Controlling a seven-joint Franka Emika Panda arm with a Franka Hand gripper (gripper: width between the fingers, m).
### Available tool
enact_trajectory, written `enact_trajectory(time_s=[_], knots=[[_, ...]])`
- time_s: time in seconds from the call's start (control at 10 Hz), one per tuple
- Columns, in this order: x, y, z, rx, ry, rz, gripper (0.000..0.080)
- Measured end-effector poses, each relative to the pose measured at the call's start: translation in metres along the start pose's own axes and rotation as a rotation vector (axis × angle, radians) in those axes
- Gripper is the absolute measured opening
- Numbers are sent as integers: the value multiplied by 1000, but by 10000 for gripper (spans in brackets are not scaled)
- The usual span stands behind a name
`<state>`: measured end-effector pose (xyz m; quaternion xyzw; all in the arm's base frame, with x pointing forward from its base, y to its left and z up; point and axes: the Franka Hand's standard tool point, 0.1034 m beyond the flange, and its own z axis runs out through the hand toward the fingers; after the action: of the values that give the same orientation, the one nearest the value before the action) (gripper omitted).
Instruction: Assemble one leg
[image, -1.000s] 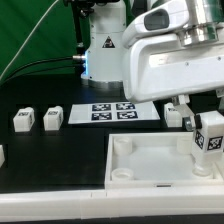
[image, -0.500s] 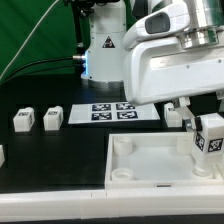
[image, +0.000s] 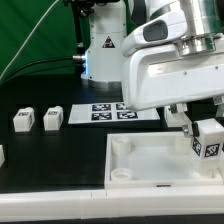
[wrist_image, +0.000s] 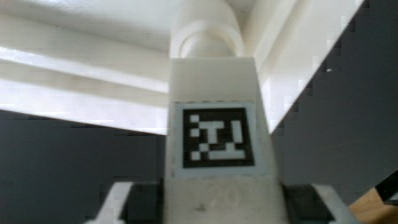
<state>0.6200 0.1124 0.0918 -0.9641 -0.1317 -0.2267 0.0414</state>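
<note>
The leg's lower end sits in the white tray-shaped piece's corner socket. The leg would stand if my gripper opened, so it is time to release the leg now.
My gripper (image: 203, 128) is shut on a white leg (image: 207, 140) with a black-and-white marker on its face. It holds the leg upright over the near right corner of the large white tray-shaped piece (image: 150, 165). In the wrist view the leg (wrist_image: 219, 110) fills the middle, with a finger (wrist_image: 125, 203) on either side of it and its far end at a round socket of the tray-shaped piece (wrist_image: 107, 90). Two more legs (image: 24, 120) (image: 52, 118) stand on the black table at the exterior view's left.
The marker board (image: 114, 113) lies flat behind the tray-shaped piece. The robot's white base (image: 105, 50) stands at the back. Another white part (image: 174, 117) sits beside the gripper. A further white piece shows at the exterior view's left edge (image: 2, 155).
The gripper has moved down slightly with the leg in it. The loose legs have not moved.
</note>
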Motion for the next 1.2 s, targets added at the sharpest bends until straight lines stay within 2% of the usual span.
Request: enact_trajectory(time_s=[0.6,0.8,1.0,1.1,1.2], knots=[[-7,2,-1,-22,85,-3,294],[-8,0,0,-22,85,-8,294],[-8,2,-2,-22,76,-9,537],[-7,2,-2,-22,77,-9,614],[-7,2,-3,-22,77,-9,614]])
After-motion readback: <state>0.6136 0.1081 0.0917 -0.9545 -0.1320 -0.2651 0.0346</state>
